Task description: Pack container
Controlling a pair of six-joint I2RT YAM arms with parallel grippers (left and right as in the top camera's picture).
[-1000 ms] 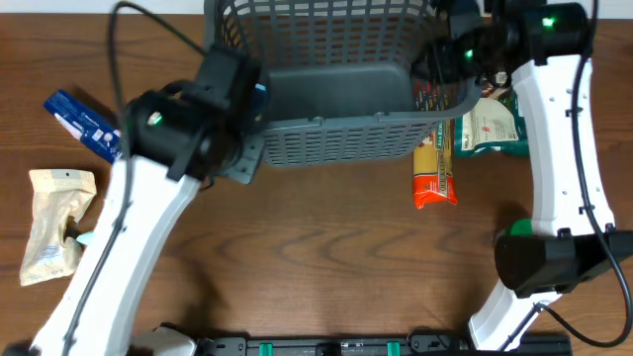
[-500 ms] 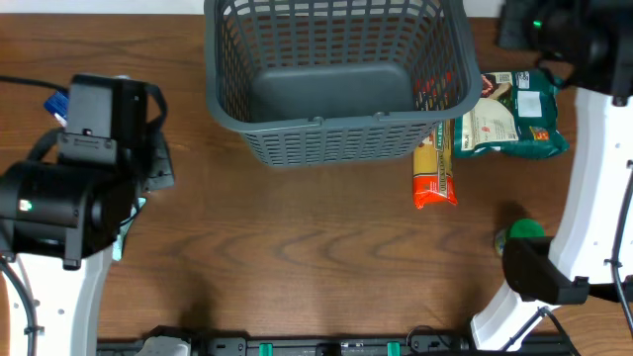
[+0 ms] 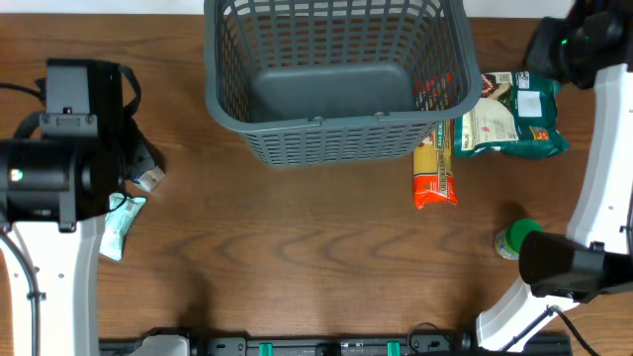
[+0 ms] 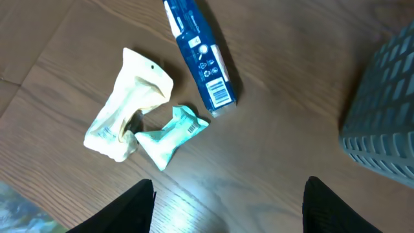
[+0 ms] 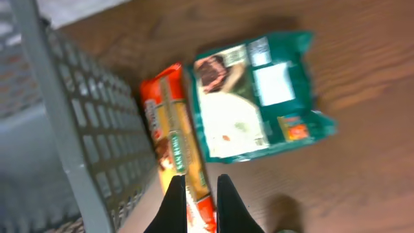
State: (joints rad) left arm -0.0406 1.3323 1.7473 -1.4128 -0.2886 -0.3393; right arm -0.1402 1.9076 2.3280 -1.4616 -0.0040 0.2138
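Observation:
My right gripper would come up empty if I lifted it now, and the orange pasta packet (image 3: 433,170) (image 5: 176,139) would stay. Its closed fingers are high above the packet.
The dark grey lattice container (image 3: 321,127) stands at the back centre, and its floor shows nothing in it. Its corner shows in the left wrist view (image 4: 381,103) and its wall in the right wrist view (image 5: 71,123). My left gripper (image 4: 229,213) is open wide and empty, above bare wood near a blue box (image 4: 197,55), a cream pouch (image 4: 126,107) and a mint packet (image 4: 169,133). My right gripper (image 5: 200,207) is shut and empty, high over an orange pasta packet (image 5: 176,139) and a green bag (image 5: 259,97) beside the container's right wall.
In the overhead view the pasta packet (image 3: 433,173) lies against the container's right front corner, with the green bag (image 3: 514,114) to its right. A green-capped item (image 3: 521,237) stands near the right arm's base. The mint packet (image 3: 119,225) lies at the left.
My left arm has swung away from the container's left front corner to the left side, over the packets. My right arm has drawn back from the container's right rim to the far right.

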